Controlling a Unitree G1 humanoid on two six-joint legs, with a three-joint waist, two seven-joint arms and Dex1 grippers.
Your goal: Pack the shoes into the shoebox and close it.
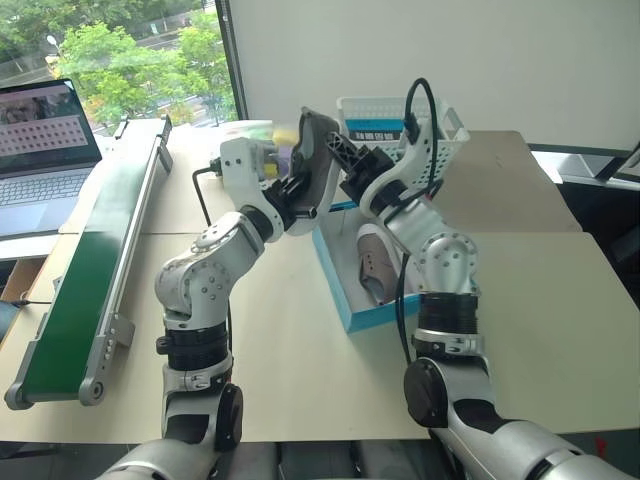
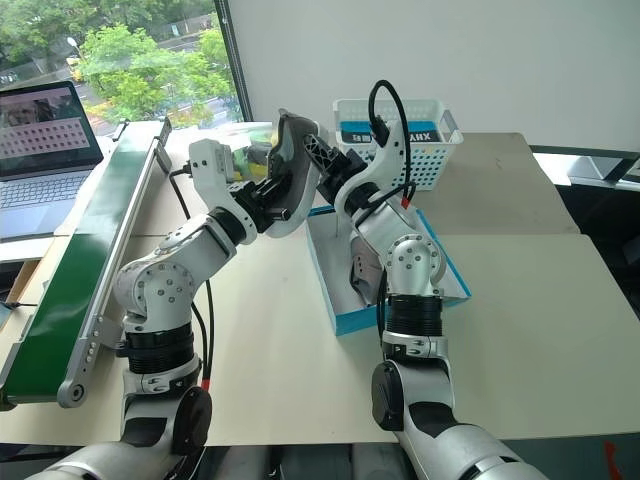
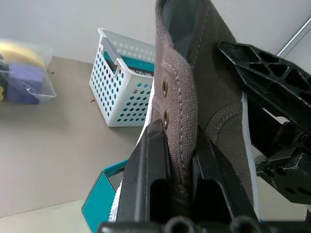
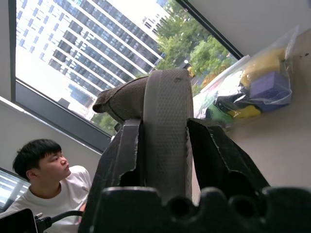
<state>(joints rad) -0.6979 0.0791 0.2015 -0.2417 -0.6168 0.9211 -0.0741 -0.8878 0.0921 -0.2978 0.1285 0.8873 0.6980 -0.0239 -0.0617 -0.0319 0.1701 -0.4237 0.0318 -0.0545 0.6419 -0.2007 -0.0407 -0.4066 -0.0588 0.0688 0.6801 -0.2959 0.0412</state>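
Note:
My right gripper should keep holding the taupe shoe (image 1: 316, 150): it hangs above the rim of the blue shoebox (image 1: 335, 278). I should lower the shoe about 16 cm first, then let go.
A taupe shoe (image 1: 318, 158) hangs in the air above the table, sole toward the right arm. My left gripper (image 3: 177, 145) is shut on its eyelet edge. My right gripper (image 4: 165, 131) is shut across its pale sole (image 4: 167, 111) from the other side, so both arms meet at the shoe over the far end of the blue shoebox (image 1: 335, 278). The shoebox lies open on the table with a second taupe shoe (image 1: 375, 262) inside it, partly hidden by my right arm.
A white lattice basket (image 2: 430, 150) stands behind the shoebox. A green conveyor (image 1: 100, 260) runs along the left side, with a laptop (image 1: 40, 140) beyond it. A plastic bag of coloured items (image 3: 22, 73) lies at the back. A person (image 4: 43, 170) sits past the table.

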